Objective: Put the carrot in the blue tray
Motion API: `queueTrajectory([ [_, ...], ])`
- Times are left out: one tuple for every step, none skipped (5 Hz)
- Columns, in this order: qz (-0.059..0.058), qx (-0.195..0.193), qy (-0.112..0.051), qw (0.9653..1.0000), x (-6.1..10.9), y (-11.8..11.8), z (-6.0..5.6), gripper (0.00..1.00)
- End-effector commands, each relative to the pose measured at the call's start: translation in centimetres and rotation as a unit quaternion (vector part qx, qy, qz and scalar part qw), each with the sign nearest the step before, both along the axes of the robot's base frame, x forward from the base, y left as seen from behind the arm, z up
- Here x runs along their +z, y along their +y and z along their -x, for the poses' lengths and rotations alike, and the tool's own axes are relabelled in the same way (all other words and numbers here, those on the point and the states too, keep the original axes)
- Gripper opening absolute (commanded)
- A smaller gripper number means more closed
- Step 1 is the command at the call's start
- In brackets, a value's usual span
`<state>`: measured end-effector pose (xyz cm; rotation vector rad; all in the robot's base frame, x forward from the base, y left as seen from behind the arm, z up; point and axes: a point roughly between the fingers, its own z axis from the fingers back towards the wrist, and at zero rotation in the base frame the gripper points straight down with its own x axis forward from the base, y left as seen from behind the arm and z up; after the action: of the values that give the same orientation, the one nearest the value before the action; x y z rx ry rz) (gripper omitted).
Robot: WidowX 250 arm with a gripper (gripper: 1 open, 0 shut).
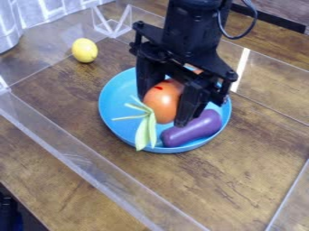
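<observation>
The orange carrot (161,102) hangs above the blue tray's bottom; I should hold on, move about 7 cm across, away from the purple eggplant, and lower about 4 cm until it rests there, and only then let go.
The blue tray (115,115) sits in the middle of the wooden table. Above its centre the black gripper (167,101) points straight down, shut on the orange carrot (161,102). The carrot's light green leaves (144,124) trail down and to the left over the tray floor. I cannot tell whether the carrot rests on the tray or hangs just above it. A purple eggplant (191,131) lies in the tray's right front part, next to the gripper's right finger.
A yellow lemon (83,50) lies on the table at the back left. A clear plastic wall (85,167) runs along the front left of the work area, and another clear panel (112,20) stands at the back.
</observation>
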<state>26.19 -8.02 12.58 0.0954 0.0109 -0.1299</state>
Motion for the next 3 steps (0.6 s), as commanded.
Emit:
queueTrajectory([
  [0.009, -0.01, -0.034, 0.9993, 1.8, -0.9, -1.2, 0.0],
  [0.008, -0.01, -0.032, 0.9994, 1.5, -0.7, -2.1, 0.0],
  [0.006, 0.007, -0.031, 0.9995, 1.3, 0.6, -3.3, 0.0],
])
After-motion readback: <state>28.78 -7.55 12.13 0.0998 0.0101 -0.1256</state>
